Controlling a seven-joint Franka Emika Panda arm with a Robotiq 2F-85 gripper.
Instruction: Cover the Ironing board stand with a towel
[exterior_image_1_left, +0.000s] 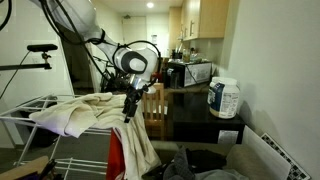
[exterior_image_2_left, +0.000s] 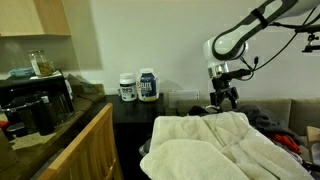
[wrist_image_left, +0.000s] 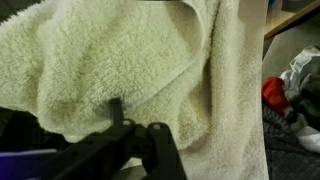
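I would leave the towel draped on the stand if I lifted my gripper now, because my spread fingers are above the cream towel (exterior_image_1_left: 75, 112) and the space between them is empty of any fold.
A cream towel (exterior_image_1_left: 75, 112) lies draped over the white wire stand (exterior_image_1_left: 18, 115), hanging down its near side. It fills the lower part of an exterior view (exterior_image_2_left: 205, 148) and most of the wrist view (wrist_image_left: 130, 60). My gripper (exterior_image_1_left: 128, 103) hovers just above the towel's far edge, also seen in an exterior view (exterior_image_2_left: 224, 99). Its fingers look spread apart and hold nothing. In the wrist view only dark finger parts (wrist_image_left: 135, 150) show at the bottom, over the towel. Much of the stand shows below and beside the towel.
A dark cabinet holds a white tub (exterior_image_1_left: 224, 98), and the counter (exterior_image_1_left: 195, 105) behind it holds a microwave (exterior_image_1_left: 190, 72). A wooden chair (exterior_image_1_left: 153, 108) stands behind the stand. A red cloth (exterior_image_1_left: 115, 155) hangs below the towel. Loose clothes (exterior_image_1_left: 200, 165) lie on the couch.
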